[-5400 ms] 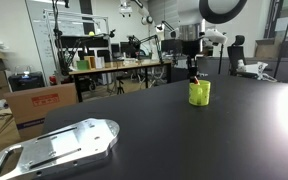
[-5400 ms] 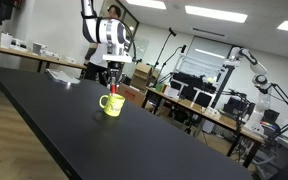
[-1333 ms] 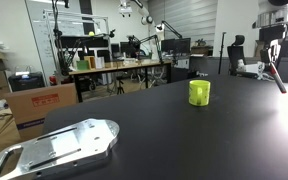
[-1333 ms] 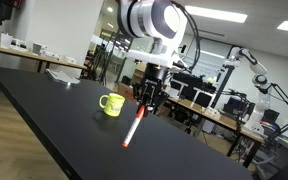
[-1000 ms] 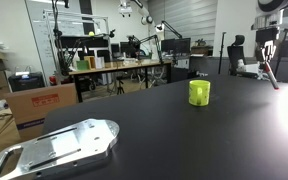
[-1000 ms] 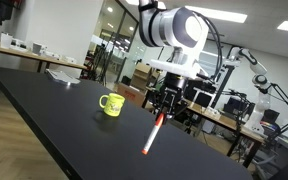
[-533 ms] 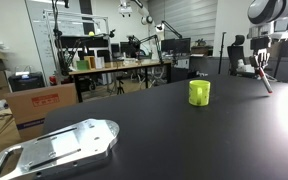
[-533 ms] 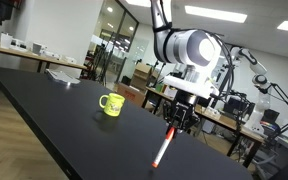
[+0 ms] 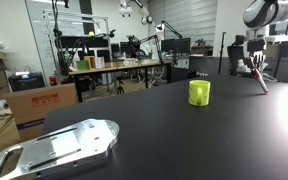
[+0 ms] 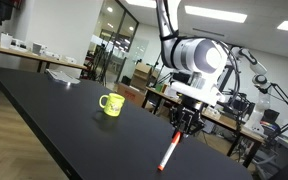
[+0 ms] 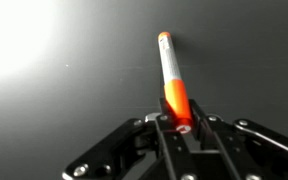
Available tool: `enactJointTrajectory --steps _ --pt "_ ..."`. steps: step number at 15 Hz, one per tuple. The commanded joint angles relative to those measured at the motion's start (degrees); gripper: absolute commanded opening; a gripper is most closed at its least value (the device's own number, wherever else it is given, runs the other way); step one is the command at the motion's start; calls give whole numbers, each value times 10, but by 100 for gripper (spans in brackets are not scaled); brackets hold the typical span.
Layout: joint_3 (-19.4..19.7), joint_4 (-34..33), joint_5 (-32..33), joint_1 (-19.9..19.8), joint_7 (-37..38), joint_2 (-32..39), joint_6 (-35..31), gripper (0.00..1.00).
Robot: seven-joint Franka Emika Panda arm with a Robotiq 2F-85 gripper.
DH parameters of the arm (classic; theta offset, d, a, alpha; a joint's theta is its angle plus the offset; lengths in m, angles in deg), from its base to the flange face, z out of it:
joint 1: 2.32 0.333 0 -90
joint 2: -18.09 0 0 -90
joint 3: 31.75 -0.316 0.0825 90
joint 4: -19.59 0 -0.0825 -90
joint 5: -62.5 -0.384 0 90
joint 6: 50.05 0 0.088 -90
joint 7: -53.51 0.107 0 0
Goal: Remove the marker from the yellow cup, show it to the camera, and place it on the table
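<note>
The marker's slanted lower end reaches the table, so it is time for my gripper to open now. The marker would end lying on the tabletop.
The yellow cup stands upright on the black table; it also shows in an exterior view with its handle. My gripper is well off to the side of the cup and shut on the top end of an orange-red marker, which hangs slanted down toward the tabletop. In an exterior view the gripper holds the marker at the table's far right. In the wrist view the gripper grips the marker over the dark tabletop.
A silver metal tray lies at the near corner of the table. Workbenches with equipment and cardboard boxes stand beyond the table.
The gripper has carried the marker out of the cup and far away from it, sinking lower toward the table over the last second. The cup has not moved.
</note>
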State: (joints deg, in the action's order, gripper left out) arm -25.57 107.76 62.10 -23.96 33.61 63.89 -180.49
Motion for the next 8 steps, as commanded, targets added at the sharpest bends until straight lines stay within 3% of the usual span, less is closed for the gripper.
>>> enactJointTrajectory --steps 1,4,8 --pt "-8 -43 -8 -12 -7 22 19 42" --pt "-8 -40 -6 -12 -10 18 21 61" --pt "1 12 5 2 3 -24 -19 87"
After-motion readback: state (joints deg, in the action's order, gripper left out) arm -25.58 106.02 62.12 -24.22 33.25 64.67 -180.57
